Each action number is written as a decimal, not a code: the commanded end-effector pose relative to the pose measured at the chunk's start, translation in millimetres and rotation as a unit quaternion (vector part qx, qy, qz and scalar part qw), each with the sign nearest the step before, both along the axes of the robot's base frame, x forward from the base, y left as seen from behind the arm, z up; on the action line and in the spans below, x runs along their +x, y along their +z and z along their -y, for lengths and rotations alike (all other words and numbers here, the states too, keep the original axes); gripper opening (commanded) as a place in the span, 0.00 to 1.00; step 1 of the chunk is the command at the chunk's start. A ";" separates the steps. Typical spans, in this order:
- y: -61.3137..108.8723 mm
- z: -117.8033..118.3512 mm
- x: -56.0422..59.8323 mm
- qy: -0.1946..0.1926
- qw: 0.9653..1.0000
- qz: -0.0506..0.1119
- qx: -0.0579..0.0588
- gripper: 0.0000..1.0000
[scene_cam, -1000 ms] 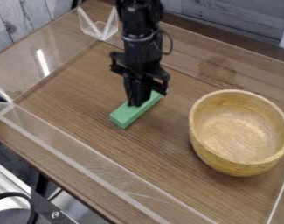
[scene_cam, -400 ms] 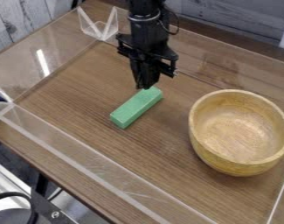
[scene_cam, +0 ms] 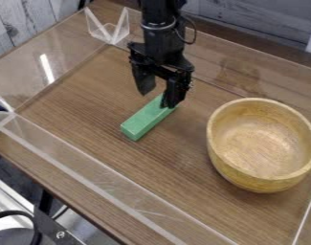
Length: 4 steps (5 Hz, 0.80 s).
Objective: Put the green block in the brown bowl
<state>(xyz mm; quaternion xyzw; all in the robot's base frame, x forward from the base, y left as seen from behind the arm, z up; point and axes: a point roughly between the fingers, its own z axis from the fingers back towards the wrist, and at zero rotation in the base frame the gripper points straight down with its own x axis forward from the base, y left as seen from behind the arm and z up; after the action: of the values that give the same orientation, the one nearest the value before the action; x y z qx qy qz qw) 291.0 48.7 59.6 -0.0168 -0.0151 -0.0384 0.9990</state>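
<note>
My gripper is to take hold of the green block (scene_cam: pixel 146 120) by one of its short ends next, so it can put the block in the brown bowl (scene_cam: pixel 261 144).
The green block (scene_cam: pixel 146 120) lies flat on the wooden table, left of the brown bowl (scene_cam: pixel 261 144). My gripper (scene_cam: pixel 161 92) hangs just above the block's far end, jaws spread open with nothing between them. One finger (scene_cam: pixel 144 82) is on the left and the other finger (scene_cam: pixel 177 94) on the right. The bowl is empty and stands apart from the block.
Clear acrylic walls (scene_cam: pixel 68 163) enclose the table surface on the front and left. A clear plastic piece (scene_cam: pixel 109 27) sits at the back left corner, left of the arm.
The gripper was shut low at the block, rose a little, and now its jaws have spread open above the block's far end. The block has not moved.
</note>
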 end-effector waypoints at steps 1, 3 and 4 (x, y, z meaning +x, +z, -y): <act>-2.3 -6.0 4.1 0.002 1.000 0.005 0.009 1.00; -24.1 -11.5 2.8 0.008 1.000 -0.019 0.018 1.00; -28.1 -13.0 2.6 0.010 0.999 -0.025 0.019 0.00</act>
<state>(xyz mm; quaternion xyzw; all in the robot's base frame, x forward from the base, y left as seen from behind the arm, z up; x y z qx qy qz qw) 285.8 57.9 20.7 -0.0054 0.0318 -0.0290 0.9991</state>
